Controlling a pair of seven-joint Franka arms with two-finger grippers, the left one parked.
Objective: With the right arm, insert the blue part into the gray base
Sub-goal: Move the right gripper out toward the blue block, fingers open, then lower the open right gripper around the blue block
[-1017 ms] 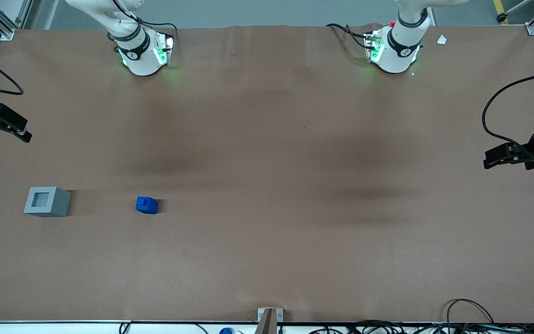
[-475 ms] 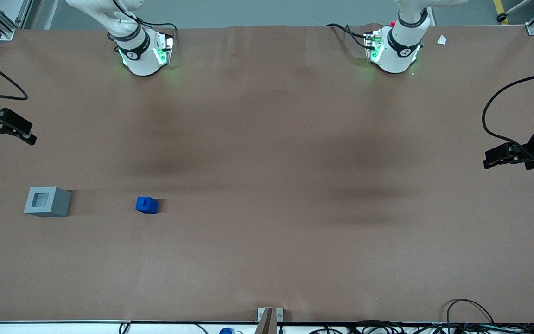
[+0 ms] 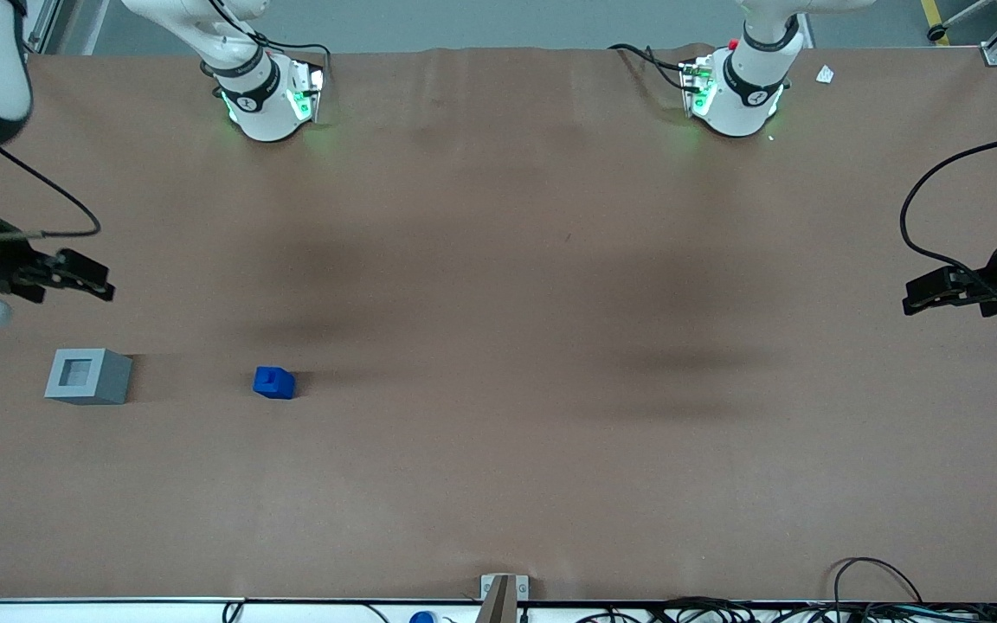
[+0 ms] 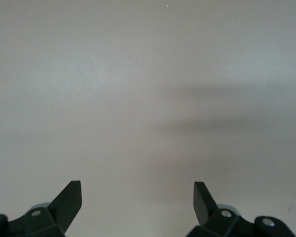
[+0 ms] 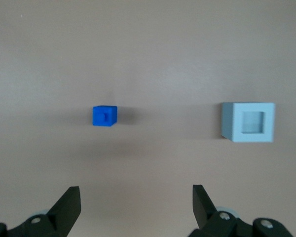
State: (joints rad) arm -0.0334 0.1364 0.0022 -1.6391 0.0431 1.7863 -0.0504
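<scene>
Next, the right gripper grabs the blue part by its upper body (image 3: 273, 378) (image 5: 104, 115). Then it inserts the blue part into the gray base.
The blue part (image 3: 274, 382) sits on the brown table, its stub up. The gray base (image 3: 88, 376) stands beside it, toward the working arm's end, recess up. My right gripper (image 3: 93, 287) is open and empty, held above the table, farther from the front camera than both things and apart from them. In the right wrist view the blue part (image 5: 104, 116) and the gray base (image 5: 248, 122) lie ahead of the open gripper (image 5: 135, 197), with bare table between the fingers.
The brown table cover (image 3: 498, 433) spans the scene. The two arm bases (image 3: 266, 95) (image 3: 736, 91) stand at the table's back edge. Cables (image 3: 879, 597) lie along the front edge. A small bracket (image 3: 504, 590) sits at the front edge's middle.
My right gripper has moved in from the table's end toward the gray base and the blue part, and a little nearer the front camera. The parts have not moved.
</scene>
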